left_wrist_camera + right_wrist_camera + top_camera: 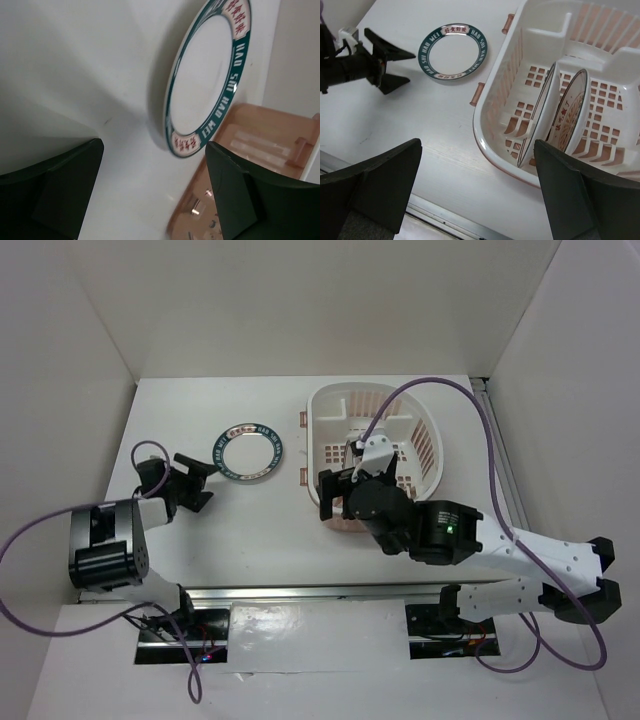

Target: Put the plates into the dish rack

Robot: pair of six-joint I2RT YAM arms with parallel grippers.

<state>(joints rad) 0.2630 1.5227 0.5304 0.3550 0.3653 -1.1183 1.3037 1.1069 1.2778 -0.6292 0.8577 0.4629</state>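
Next, my left gripper grabs the blue-rimmed plate by its rim [218, 454] [169, 105] opposite the rack to hand it over. That leaves the plate's rack-side free.
The dark-blue-rimmed plate [248, 452] lies flat on the white table, left of the dish rack [318, 405]. It also shows in the left wrist view [207, 80] and the right wrist view [452, 51]. My left gripper [205, 483] is open and empty, just left of this plate and a little short of it. Two plates stand on edge in the pink rack [479, 137]: a white one [538, 120] and the orange-striped one [572, 117]. My right gripper [480, 190] is open and empty above the rack's near-left rim. In the top view it [335, 495] hides those two plates.
White walls enclose the table on the left, back and right. A metal rail [320, 592] runs along the near edge. A purple cable [440, 385] arcs over the rack's right side. The rack's corner [260, 135] sits close to the right of the blue plate.
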